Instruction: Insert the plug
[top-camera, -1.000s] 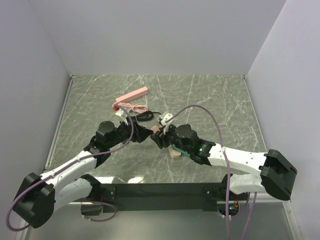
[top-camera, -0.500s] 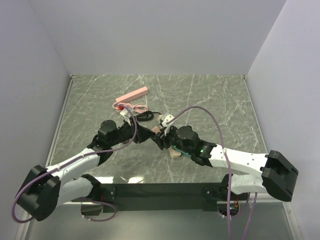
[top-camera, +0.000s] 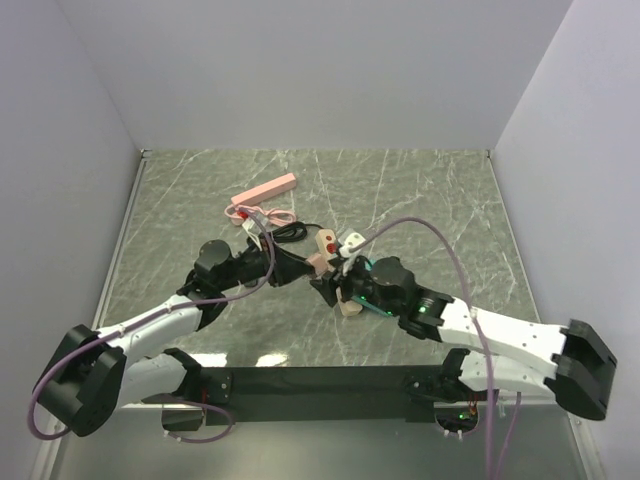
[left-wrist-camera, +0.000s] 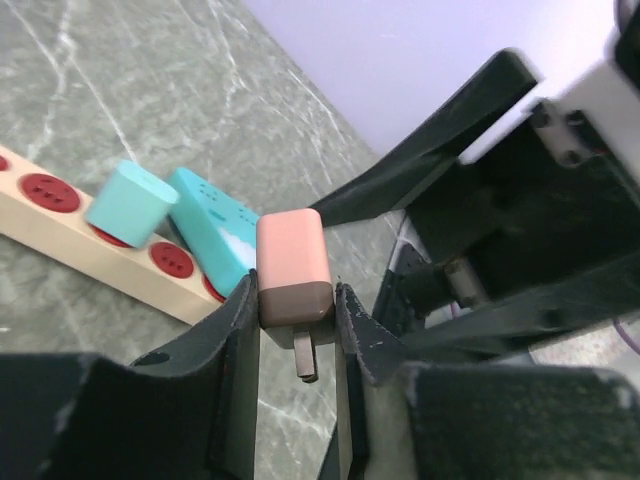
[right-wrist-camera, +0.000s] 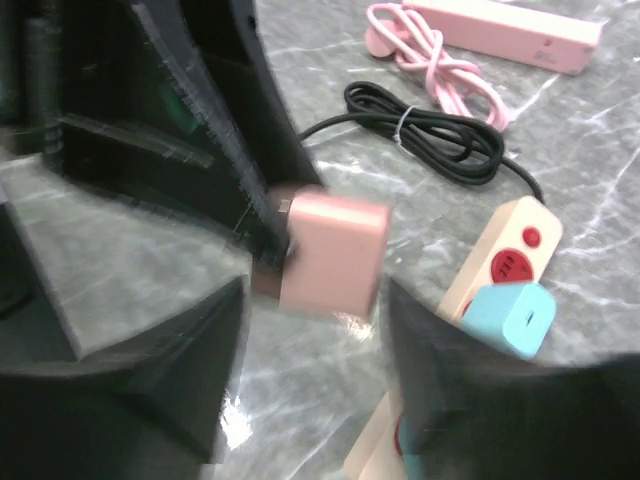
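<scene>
I will next grab the pink plug with my right gripper by the sides of its pink end (top-camera: 319, 263) (right-wrist-camera: 336, 258), so the brown base's prong stays free to insert.
The pink plug (left-wrist-camera: 292, 265), brown at its base with a metal prong pointing down, hangs above the table between the two arms (top-camera: 313, 262). My left gripper (left-wrist-camera: 297, 300) is shut on its brown end, pads pressed to both sides. My right gripper (right-wrist-camera: 315, 300) is open around the plug (right-wrist-camera: 335, 255), with a gap on each side. The beige power strip (left-wrist-camera: 60, 225) with red sockets lies just beyond (right-wrist-camera: 505, 255). Two teal plugs (left-wrist-camera: 130, 200) (left-wrist-camera: 215, 235) sit in it.
A pink power strip (top-camera: 265, 190) with a coiled pink cord (right-wrist-camera: 420, 55) lies at the back left. A bundled black cable (right-wrist-camera: 430, 130) lies between it and the beige strip. Grey walls enclose the marble tabletop (top-camera: 430, 200) on three sides.
My left gripper has closed on the plug. My right gripper has opened off it, and its arm has drawn back a little to the right.
</scene>
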